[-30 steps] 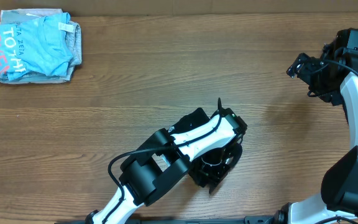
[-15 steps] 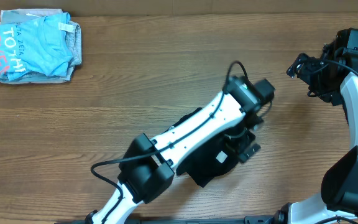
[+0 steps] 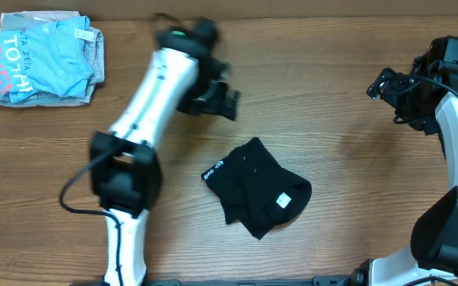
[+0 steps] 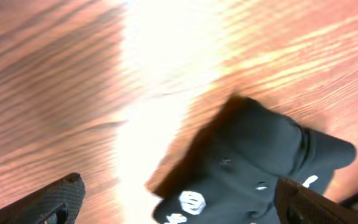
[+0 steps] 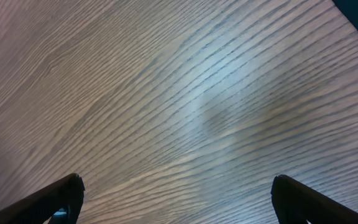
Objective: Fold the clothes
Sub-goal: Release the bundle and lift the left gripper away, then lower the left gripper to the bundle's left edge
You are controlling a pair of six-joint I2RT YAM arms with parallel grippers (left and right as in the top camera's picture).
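Observation:
The robot's left hand is to lay the folded black T-shirt point(image 3: 257, 189) on top of the pile, so next it will take the T-shirt by its edge point(image 3: 214, 169) beside the small white logo, facing the pile.
A folded black T-shirt point(image 3: 257, 189) lies on the wooden table, front centre, with a small white logo near its left edge and a white label on top. It also shows in the left wrist view point(image 4: 253, 168), blurred. My left gripper point(image 3: 215, 99) is open and empty, above the table to the upper left of the shirt, apart from it. My right gripper point(image 3: 382, 83) is open and empty at the far right, over bare wood point(image 5: 185, 112).
A folded pile of light blue and grey clothes point(image 3: 42, 57) with red and white lettering lies at the back left corner. The table's back edge point(image 3: 293, 12) runs along the top of the overhead view.
My left arm has swung from over the black shirt up and to the left, and the shirt it covered now lies uncovered. The right arm has not moved.

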